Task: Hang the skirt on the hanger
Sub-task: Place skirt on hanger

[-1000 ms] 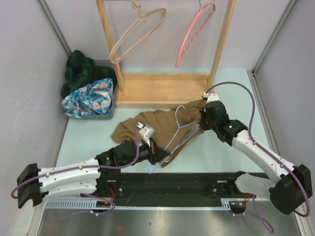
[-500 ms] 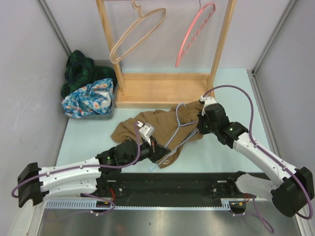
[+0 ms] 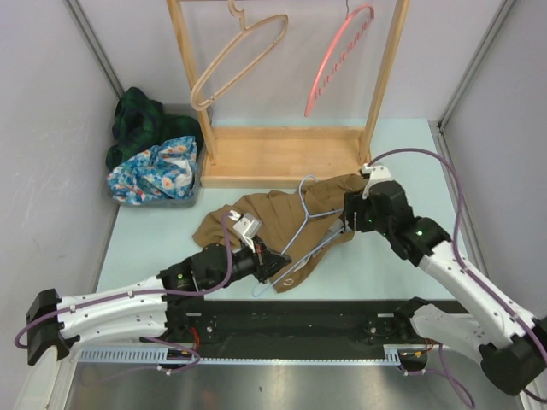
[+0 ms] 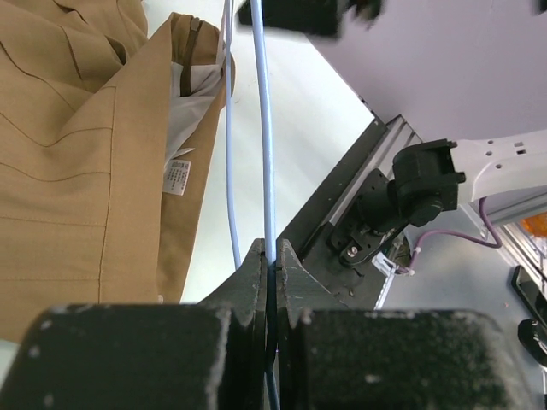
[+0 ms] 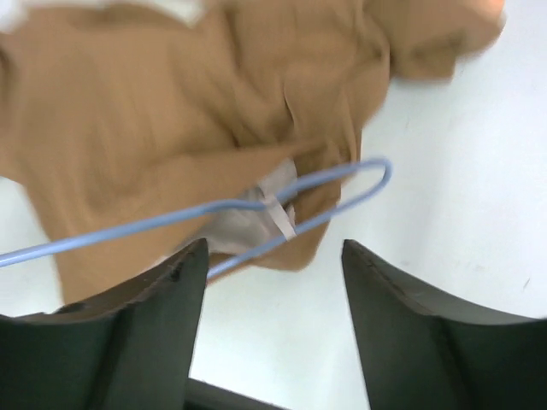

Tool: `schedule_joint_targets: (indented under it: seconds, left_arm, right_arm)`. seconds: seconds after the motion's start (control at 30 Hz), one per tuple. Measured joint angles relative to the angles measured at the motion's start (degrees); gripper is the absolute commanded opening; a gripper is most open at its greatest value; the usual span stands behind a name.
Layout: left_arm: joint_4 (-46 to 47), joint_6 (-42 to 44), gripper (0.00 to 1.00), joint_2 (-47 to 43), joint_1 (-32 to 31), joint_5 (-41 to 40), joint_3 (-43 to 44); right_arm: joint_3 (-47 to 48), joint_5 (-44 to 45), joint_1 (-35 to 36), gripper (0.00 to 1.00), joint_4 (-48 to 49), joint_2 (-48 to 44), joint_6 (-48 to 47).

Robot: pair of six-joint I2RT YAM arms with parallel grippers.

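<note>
Both looped ends of the hanger need to stay free to go into the skirt, so my right gripper will next grab the hanger at its hook's base (image 3: 307,213).
The brown skirt (image 3: 265,224) lies crumpled on the table in front of the rack. A light blue wire hanger (image 3: 301,229) slants across its right half, hook toward the rack. My left gripper (image 3: 272,260) is shut on the hanger's lower wire (image 4: 263,128), and the skirt's waistband with its label (image 4: 171,171) lies just to the left in the left wrist view. My right gripper (image 3: 347,224) stands open well above the table at the skirt's right end. In the right wrist view the hanger's looped end (image 5: 342,192) and the skirt (image 5: 171,111) lie ahead of its empty gripper (image 5: 275,252).
A wooden rack (image 3: 291,155) stands at the back with a beige hanger (image 3: 235,60) and a pink hanger (image 3: 338,55) on it. A heap of patterned clothes (image 3: 154,162) sits at the back left. The black base rail (image 3: 299,316) runs along the near edge.
My right gripper has opened, let go of the skirt's right end, and drawn back to the right. The left gripper stays shut on the hanger, shifted slightly left.
</note>
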Motion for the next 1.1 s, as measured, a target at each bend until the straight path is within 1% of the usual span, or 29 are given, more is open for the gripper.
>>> schedule_joint_targets:
  seconds: [0.03,0.1,0.17,0.27,0.33,0.47,0.6,0.7,0.73,0.8,0.83,1.0,1.1]
  left_arm:
    - [0.02,0.17,0.00,0.17,0.00,0.00,0.00]
    - [0.02,0.55,0.00,0.57,0.00,0.02,0.00]
    - [0.02,0.83,0.00,0.90,0.00,0.04,0.00]
    - [0.00,1.75,0.00,0.92,0.00,0.35,0.00]
    - [0.00,2.25,0.00,0.90,0.00,0.74,0.00]
    - [0.00,3.28,0.00,0.39,0.00,1.84,0.00]
    - [-0.02,3.78,0.00,-0.13,0.00,2.49,0.00]
    - [-0.07,4.13,0.00,-0.46,0.00,3.06,0.00]
    - [-0.07,4.17,0.00,-0.46,-0.02,3.43,0.00]
    - [-0.02,4.22,0.00,-0.48,-0.04,3.96,0.00]
    - [-0.02,4.22,0.00,-0.48,-0.04,4.17,0.00]
    - [0.24,4.17,0.00,-0.46,-0.04,6.51,0.00]
    - [0.55,4.15,0.00,-0.46,-0.04,7.43,0.00]
  right_arm:
    - [0.76,0.04,-0.11,0.77,-0.26,-1.27,-0.33]
    - [3.08,-0.83,-0.57,0.79,0.00,-4.46,-1.86]
    - [5.88,-3.67,-1.14,0.80,1.03,-7.50,-4.11]
    - [9.07,-13.09,-1.73,0.80,3.19,-9.03,-7.93]
    - [10.78,-20.59,-1.99,0.77,3.56,-8.17,-9.84]
    - [13.14,-36.50,-3.02,0.73,3.82,-1.14,-12.85]
    - [11.87,-46.93,-3.41,0.70,3.87,5.88,-13.90]
    - [9.77,-53.11,-3.82,0.65,4.87,6.43,-14.25]
    - [9.64,-54.80,-3.98,0.59,5.49,6.40,-14.25]
    - [9.62,-58.80,-4.48,0.54,7.34,6.40,-14.01]
    - [9.62,-60.54,-4.66,0.49,8.26,6.40,-13.86]
    - [9.18,-66.77,-4.96,0.45,11.69,6.49,-13.00]
    - [8.66,-69.22,-5.22,0.46,12.74,7.13,-13.22]
